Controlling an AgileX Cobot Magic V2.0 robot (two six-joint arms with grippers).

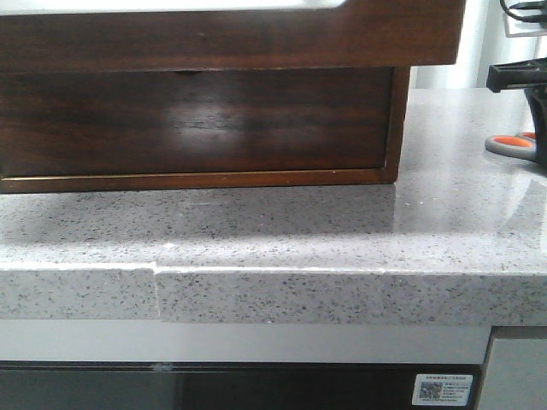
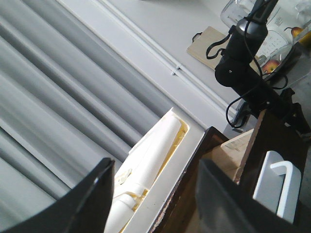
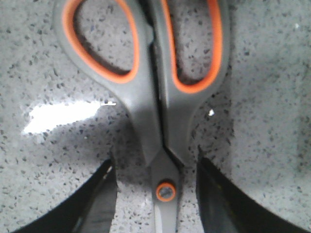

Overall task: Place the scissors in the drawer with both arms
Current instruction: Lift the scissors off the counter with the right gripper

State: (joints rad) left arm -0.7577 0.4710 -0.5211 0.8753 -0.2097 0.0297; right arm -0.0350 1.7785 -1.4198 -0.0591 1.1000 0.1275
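My right gripper closes on the scissors next. The fingers reach down to the countertop on both sides of the scissors' pivot (image 3: 165, 191), so closing now would catch the scissors.
The scissors (image 3: 155, 87), grey with orange-lined handles and an orange pivot ring, lie closed on the speckled grey countertop; their handles show at the far right of the front view (image 1: 511, 143). My right gripper (image 3: 155, 194) is open, one finger on each side of the pivot, with gaps on both sides. The right arm (image 1: 521, 77) is a dark shape above the handles. The dark-brown drawer front (image 1: 256, 38) with the long cutout overhangs the cabinet at the top. My left gripper (image 2: 153, 194) is open and empty, up by a dark wooden edge (image 2: 192, 179).
A lower closed drawer front (image 1: 197, 120) sits under the overhanging one. The countertop (image 1: 282, 222) ends in a front edge with a seam. In the left wrist view, white moulded plastic cases (image 2: 155, 155) lie in a white-lined compartment; grey curtains hang behind, and the other black arm (image 2: 240, 63) stands beyond.
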